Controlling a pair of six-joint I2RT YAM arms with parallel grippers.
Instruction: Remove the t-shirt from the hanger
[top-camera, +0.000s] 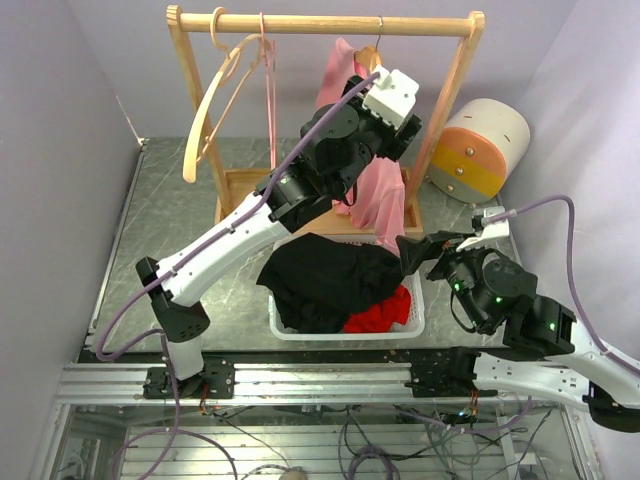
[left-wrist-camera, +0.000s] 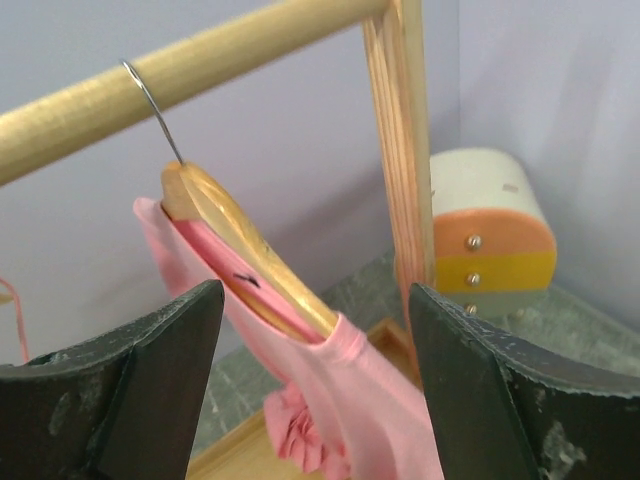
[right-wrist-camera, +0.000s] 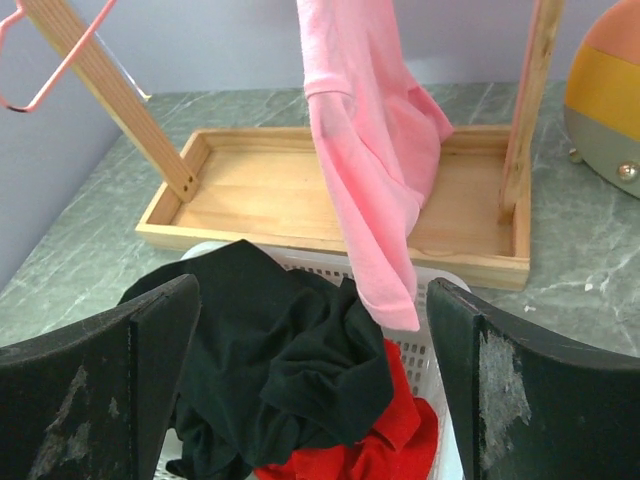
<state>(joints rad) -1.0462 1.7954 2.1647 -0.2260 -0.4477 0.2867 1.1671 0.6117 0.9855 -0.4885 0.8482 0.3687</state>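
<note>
I will next grab the wooden hanger with my left gripper by its bare near arm at the collar (top-camera: 373, 62). That will leave hook and t-shirt (top-camera: 380, 200) free for removal.
A pink t-shirt (top-camera: 380, 200) hangs on a wooden hanger (top-camera: 368, 55) from the right end of the wooden rack's rail (top-camera: 320, 24). In the left wrist view the hanger (left-wrist-camera: 250, 260) and the shirt's collar (left-wrist-camera: 370, 400) lie just beyond my open left gripper (left-wrist-camera: 315, 288), between its two fingers and apart from both. My right gripper (top-camera: 420, 248) is open and empty, low over the basket. In its wrist view (right-wrist-camera: 312, 283) the shirt's hem (right-wrist-camera: 370, 150) hangs just ahead of it.
A white basket (top-camera: 340, 330) holds a black garment (top-camera: 325, 280) and a red one (top-camera: 385, 312). An empty wooden hanger (top-camera: 205, 110) and a pink wire hanger (top-camera: 270, 90) hang at the rail's left. A round cream, orange and yellow drawer unit (top-camera: 480, 145) stands at right.
</note>
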